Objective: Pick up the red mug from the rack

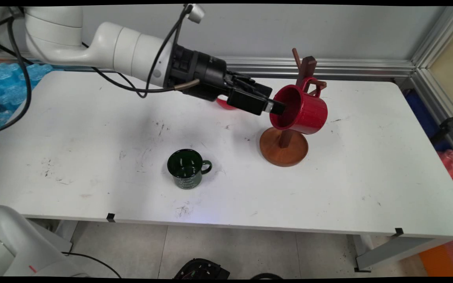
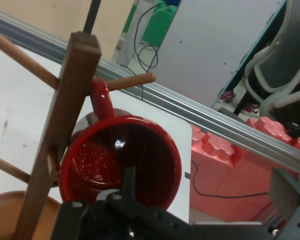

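Observation:
The gripper takes hold of the mug by its rim (image 1: 279, 127) next, which leaves the red mug's handle (image 1: 317, 87) free to slide off the peg.
A red mug (image 1: 303, 112) hangs by its handle on a peg of the wooden mug tree (image 1: 284, 148), its mouth turned toward the arm. My gripper (image 1: 273, 100) is at the mug's mouth and open. In the hand view one finger (image 2: 127, 181) reaches inside the red mug (image 2: 95, 160), clear of its wall. The other finger (image 2: 286, 189) stands far off to the right, outside the rim. The tree's post (image 2: 65, 130) is just left of the mug.
A dark green mug (image 1: 187, 169) stands upright on the white table (image 1: 92, 129), left of and nearer than the tree. A red object (image 1: 223, 103) lies partly hidden behind the gripper. A metal rail (image 1: 348, 67) runs along the table's far edge.

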Robot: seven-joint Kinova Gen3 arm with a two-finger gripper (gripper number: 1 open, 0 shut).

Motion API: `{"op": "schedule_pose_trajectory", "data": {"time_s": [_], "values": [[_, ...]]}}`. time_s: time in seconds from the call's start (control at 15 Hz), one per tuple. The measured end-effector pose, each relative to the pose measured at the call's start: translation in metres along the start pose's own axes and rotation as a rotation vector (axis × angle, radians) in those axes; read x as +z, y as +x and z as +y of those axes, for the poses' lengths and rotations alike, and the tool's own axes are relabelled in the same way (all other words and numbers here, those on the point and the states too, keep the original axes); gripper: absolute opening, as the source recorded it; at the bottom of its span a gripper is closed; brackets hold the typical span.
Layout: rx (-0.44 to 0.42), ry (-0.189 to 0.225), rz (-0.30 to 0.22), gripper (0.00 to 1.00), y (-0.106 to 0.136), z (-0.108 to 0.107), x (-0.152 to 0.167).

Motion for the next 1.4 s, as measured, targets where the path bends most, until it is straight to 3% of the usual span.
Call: {"op": "schedule_pose_trajectory", "data": {"time_s": [0.6, 1.4], "values": [[-0.064, 0.023, -0.029, 1.0, 0.005, 0.007, 0.023], [0.08, 0.025, -0.041, 1.0, 0.01, 0.009, 0.054]]}}
